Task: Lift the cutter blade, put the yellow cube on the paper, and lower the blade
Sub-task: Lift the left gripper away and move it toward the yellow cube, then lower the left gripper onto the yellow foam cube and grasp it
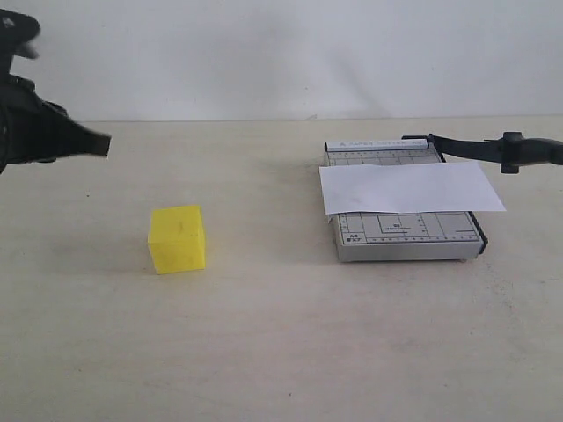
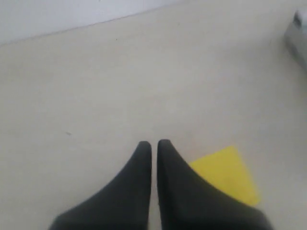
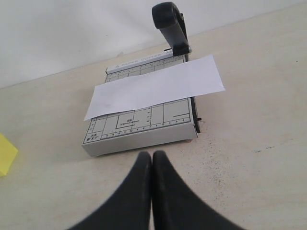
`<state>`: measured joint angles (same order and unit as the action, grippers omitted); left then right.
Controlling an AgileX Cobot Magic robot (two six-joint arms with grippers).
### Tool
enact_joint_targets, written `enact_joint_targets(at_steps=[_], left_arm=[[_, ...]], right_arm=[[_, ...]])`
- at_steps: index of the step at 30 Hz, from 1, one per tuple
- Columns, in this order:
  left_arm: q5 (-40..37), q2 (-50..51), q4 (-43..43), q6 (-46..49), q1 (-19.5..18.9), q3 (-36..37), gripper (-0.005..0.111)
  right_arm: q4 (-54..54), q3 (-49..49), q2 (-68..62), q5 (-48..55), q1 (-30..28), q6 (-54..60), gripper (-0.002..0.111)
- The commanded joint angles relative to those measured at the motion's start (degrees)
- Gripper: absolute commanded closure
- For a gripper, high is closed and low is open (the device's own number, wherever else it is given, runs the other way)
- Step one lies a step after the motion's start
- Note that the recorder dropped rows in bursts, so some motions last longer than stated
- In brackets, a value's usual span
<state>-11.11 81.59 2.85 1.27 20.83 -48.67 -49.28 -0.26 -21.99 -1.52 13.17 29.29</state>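
Note:
My left gripper grabs the yellow cube (image 1: 178, 238) by two opposite sides next. Then it sets the cube on the paper (image 1: 412, 186).
The yellow cube (image 1: 178, 238) rests on the table, left of centre; it also shows as the cube (image 2: 225, 172) just beside my left fingertips and the cube (image 3: 5, 155) at the picture's edge. The paper (image 1: 409, 187) lies across the grey trimmer base (image 1: 409, 237). The cutter blade (image 1: 493, 149) is raised off the base, and its thick handle stands up on the blade (image 3: 170, 24). My left gripper (image 1: 104, 144) hovers up and left of the cube, shut and empty. My right gripper (image 3: 152, 154) is shut and empty, short of the trimmer's front edge.
A pale wall runs behind the beige table (image 1: 281, 352). A corner of the trimmer (image 2: 297, 33) shows in the left wrist view. Bare tabletop lies between cube and trimmer. The right gripper does not show in the exterior view.

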Motion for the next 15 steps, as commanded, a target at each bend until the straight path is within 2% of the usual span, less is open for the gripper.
enact_joint_targets(at_steps=[1, 3, 6, 11, 12, 15], left_arm=[[-1.9, 2.0, 13.0, -12.7, 1.1, 0.1, 0.102], [-6.4, 4.9, 11.0, -12.7, 2.6, -1.1, 0.102], [-13.0, 9.6, 1.8, -16.7, 6.0, -4.0, 0.102], [-15.1, 13.3, -18.4, -37.3, 10.6, -6.6, 0.102], [-15.3, 13.0, -26.4, -46.2, 11.8, -6.7, 0.102], [-13.9, 12.9, -29.7, -51.5, 11.9, -6.7, 0.102]], right_arm=[[0.5, 0.3, 0.1, 0.0, 0.1, 0.1, 0.108], [0.5, 0.3, 0.1, 0.0, 0.1, 0.1, 0.108], [0.5, 0.3, 0.1, 0.0, 0.1, 0.1, 0.108], [0.5, 0.3, 0.1, 0.0, 0.1, 0.1, 0.108], [0.5, 0.3, 0.1, 0.0, 0.1, 0.1, 0.108], [0.5, 0.3, 0.1, 0.4, 0.1, 0.1, 0.108]])
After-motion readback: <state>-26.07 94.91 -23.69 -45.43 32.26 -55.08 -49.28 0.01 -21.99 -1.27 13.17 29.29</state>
